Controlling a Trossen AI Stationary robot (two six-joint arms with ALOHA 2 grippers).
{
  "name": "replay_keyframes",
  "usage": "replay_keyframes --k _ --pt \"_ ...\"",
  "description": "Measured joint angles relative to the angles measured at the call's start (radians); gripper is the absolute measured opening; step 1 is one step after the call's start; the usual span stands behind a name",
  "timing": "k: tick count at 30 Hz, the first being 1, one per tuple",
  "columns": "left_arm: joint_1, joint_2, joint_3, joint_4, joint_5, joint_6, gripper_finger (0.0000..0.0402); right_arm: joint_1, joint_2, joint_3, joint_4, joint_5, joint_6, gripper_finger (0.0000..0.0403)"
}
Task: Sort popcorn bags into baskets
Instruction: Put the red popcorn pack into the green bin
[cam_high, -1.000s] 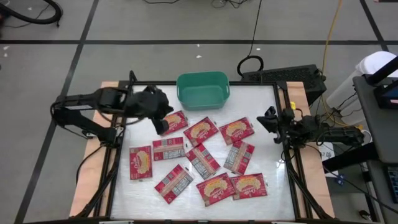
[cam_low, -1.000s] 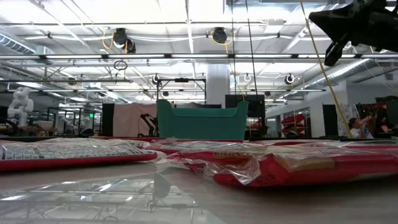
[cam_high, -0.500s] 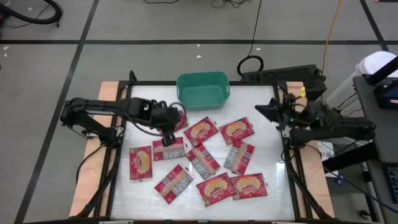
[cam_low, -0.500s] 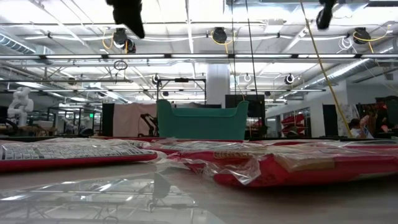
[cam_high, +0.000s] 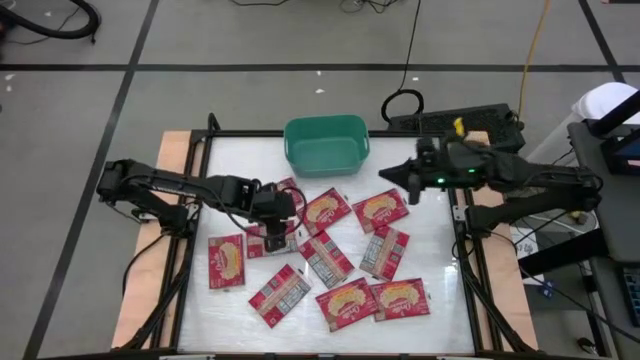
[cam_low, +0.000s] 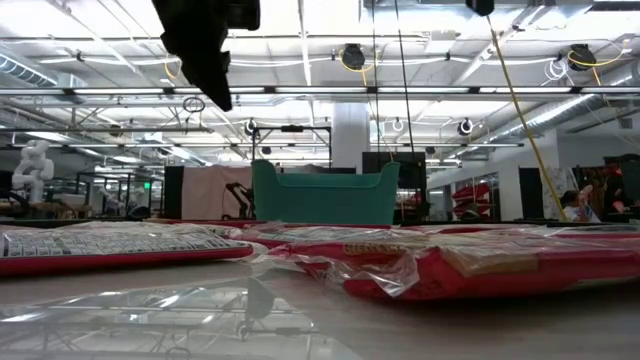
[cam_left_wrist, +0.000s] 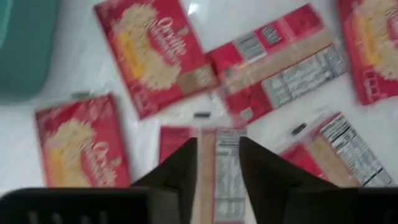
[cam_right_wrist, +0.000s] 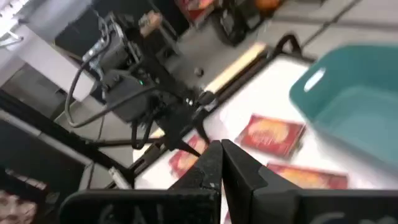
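Note:
I will grab a bag lying popcorn-picture up by its sealed edge with my left gripper next, to sort it into the teal basket (cam_high: 326, 143).
Several red popcorn bags lie flat on the white table top, some picture side up (cam_high: 325, 210), some printed panel up (cam_high: 325, 258). The teal basket (cam_high: 326, 143) stands at the table's far edge and holds nothing that shows. My left gripper (cam_high: 271, 217) is part open and hangs in the air (cam_low: 205, 45) over a panel-up bag (cam_left_wrist: 217, 171), both fingers above it, touching nothing. My right gripper (cam_high: 387, 178) is shut and empty (cam_right_wrist: 222, 155), high above the table's right half, to the right of the basket.
More bags lie across the table's middle and near half (cam_high: 345, 303), some overlapping at their edges. A black frame rail (cam_high: 460, 230) borders the table top. Bare table shows at the far left corner (cam_high: 235, 150) and far right (cam_high: 420, 150).
My left gripper has gone toward the table's near right and come down, from beside the basket's left to over the panel-up bag. My right gripper has risen and gone toward the table's left, in over the table top. No bag has moved.

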Motion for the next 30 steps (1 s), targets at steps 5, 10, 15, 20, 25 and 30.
replay_keyframes --k 5,10,15,20,25,30 --pt "-0.024 0.000 -0.094 0.184 -0.014 0.053 0.0194 0.040 0.091 0.000 -0.053 -0.055 0.110 0.0000" --pt "-0.047 0.000 -0.205 0.380 -0.012 0.179 0.0231 0.100 0.165 0.000 -0.119 -0.075 0.173 0.0000" --pt "-0.032 0.002 -0.269 0.494 -0.028 0.196 0.0270 0.132 0.209 0.000 -0.161 -0.085 0.170 0.0000" --pt "-0.008 0.047 -0.327 0.538 -0.035 0.257 0.0301 0.142 0.213 0.000 -0.181 -0.079 0.118 0.0000" --pt "0.010 0.123 -0.342 0.567 -0.144 0.355 0.0308 0.142 0.198 0.000 -0.208 -0.079 0.042 0.0000" --pt "0.058 0.156 -0.333 0.617 -0.136 0.357 0.0292 0.138 0.197 0.000 -0.239 -0.077 -0.034 0.0000"
